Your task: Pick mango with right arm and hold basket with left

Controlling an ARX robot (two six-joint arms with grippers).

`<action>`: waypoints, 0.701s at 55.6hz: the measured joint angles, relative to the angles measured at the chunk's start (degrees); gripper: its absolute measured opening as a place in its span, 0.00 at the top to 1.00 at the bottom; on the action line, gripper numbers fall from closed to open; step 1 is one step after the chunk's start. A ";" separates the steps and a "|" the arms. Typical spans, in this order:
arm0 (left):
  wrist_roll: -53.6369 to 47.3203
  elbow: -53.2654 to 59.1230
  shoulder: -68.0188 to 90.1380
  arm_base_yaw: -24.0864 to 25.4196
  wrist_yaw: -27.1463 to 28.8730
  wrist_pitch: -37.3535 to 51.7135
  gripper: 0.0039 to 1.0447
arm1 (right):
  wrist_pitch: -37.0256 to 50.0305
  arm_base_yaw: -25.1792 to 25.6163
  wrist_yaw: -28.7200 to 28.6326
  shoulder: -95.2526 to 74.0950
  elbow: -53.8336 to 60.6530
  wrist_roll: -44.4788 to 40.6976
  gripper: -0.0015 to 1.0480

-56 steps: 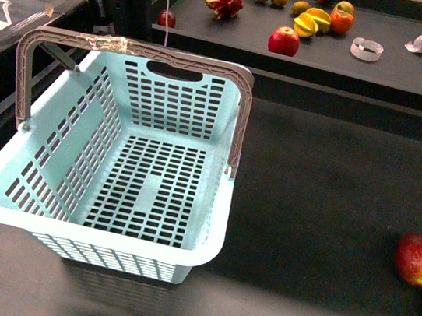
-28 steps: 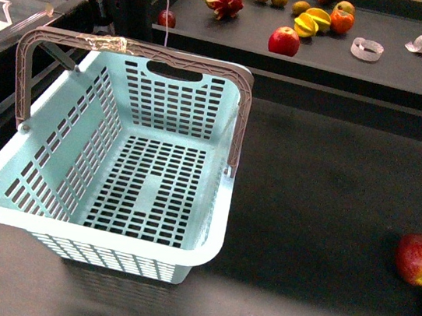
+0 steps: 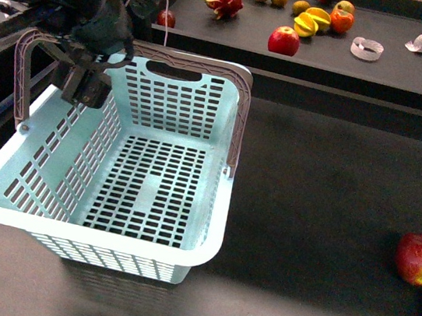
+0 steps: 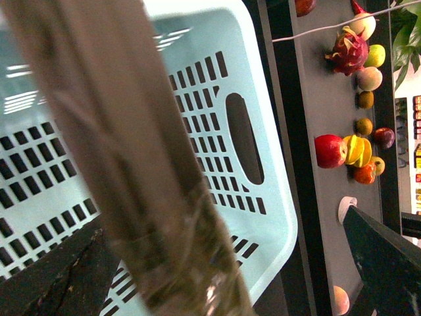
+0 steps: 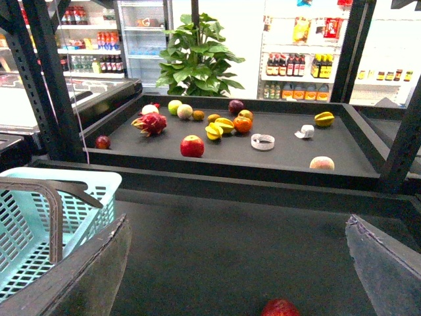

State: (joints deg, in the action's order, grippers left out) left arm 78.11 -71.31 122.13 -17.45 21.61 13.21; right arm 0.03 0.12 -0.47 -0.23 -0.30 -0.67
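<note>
I need to grab the basket by its two grey-brown handles with my left gripper next, to hold the basket steady for the mango (image 3: 321, 16).
The aqua basket (image 3: 90, 231) stands at the left of the dark table, both grey-brown handles raised. My left gripper (image 3: 84, 91) hangs open over the basket's far left corner. In the left wrist view the left gripper (image 4: 223, 276) has a blurred handle (image 4: 131, 164) passing between its open jaws. No mango (image 3: 321, 16) shows on the raised back shelf or in the right wrist view. The right gripper (image 5: 237, 263) is open above bare table, far from the red-and-yellow fruit, and is out of the front view.
A red-and-yellow fruit (image 3: 421, 260) lies on the table at the right edge, far below the right gripper's jaws. The back shelf (image 3: 380, 72) holds a red apple (image 3: 284, 40), a dragon fruit (image 3: 223, 1), other fruit and white tape rolls.
The left arm has come into the front view from the upper left and dropped over the basket's left handle. The basket and the fruit have stayed put.
</note>
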 joint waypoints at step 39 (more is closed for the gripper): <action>-0.55 -6.69 3.69 -2.67 -2.45 -2.82 0.94 | 0.00 0.00 0.00 0.00 0.00 0.00 0.08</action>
State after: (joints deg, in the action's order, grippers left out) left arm 77.56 -78.00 125.82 -20.12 19.16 10.39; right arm 0.03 0.12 -0.47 -0.23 -0.30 -0.67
